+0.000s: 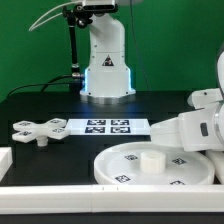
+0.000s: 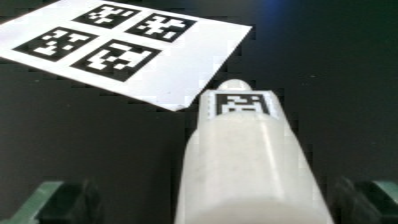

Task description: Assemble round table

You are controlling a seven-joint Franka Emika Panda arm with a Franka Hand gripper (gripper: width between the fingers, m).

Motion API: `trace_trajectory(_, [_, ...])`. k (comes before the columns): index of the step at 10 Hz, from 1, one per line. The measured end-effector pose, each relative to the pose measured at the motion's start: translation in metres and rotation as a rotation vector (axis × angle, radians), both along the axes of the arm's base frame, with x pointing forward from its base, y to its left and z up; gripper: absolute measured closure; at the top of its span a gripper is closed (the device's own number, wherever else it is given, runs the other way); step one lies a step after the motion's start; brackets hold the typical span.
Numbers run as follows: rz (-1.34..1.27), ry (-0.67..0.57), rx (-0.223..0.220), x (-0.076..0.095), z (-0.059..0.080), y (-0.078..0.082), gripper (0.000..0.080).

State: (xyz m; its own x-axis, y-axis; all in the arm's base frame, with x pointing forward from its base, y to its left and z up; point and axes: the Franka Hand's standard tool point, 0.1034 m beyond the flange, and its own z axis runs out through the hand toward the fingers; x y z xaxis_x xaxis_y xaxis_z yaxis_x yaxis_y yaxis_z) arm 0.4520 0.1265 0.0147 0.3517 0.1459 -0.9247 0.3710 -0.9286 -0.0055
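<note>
My gripper is to grab the white post (image 2: pixel 249 150) next by its wide end (image 2: pixel 256 204) opposite the square tag, to stand the post on the disc's stub.
The white post (image 2: pixel 249 150) lies on the black table with a square tag on its far end. In the wrist view my gripper (image 2: pixel 210 202) straddles it, the dark fingers (image 2: pixel 45 200) standing wide on both sides, open and not touching it. In the exterior view the white hand (image 1: pixel 190 125) hangs low at the right and hides the post. The large rimmed disc (image 1: pixel 125 170) lies in front with a short stub (image 1: pixel 150 158) at its middle. The four-armed cross piece (image 1: pixel 38 129) lies at the exterior view's left.
The marker board (image 1: pixel 105 126) lies flat between the cross piece and the hand; its corner shows in the wrist view (image 2: pixel 125 45). White border rails run along the front (image 1: pixel 50 200) and left (image 1: pixel 5 158). The robot base (image 1: pixel 105 65) stands at the back.
</note>
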Motion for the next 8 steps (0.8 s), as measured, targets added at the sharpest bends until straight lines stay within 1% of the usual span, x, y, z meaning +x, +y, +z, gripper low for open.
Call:
trace_trajectory(3, [0.001, -0.004, 0.002, 0.0005, -0.0007, 0.0005, 0.0151])
trace_trajectory(4, [0.001, -0.004, 0.002, 0.0004, -0.0007, 0.0008, 0.0239])
trace_trajectory(5, [0.001, -0.004, 0.002, 0.0004, -0.0007, 0.0009, 0.0239])
trace_trajectory(6, [0.001, -0.004, 0.002, 0.0006, -0.0007, 0.0009, 0.0377])
trace_trajectory(7, [0.001, -0.004, 0.003, 0.0007, -0.0006, 0.0009, 0.0377])
trace_trajectory(8, [0.005, -0.002, 0.014, 0.0015, -0.0002, 0.0009, 0.0377])
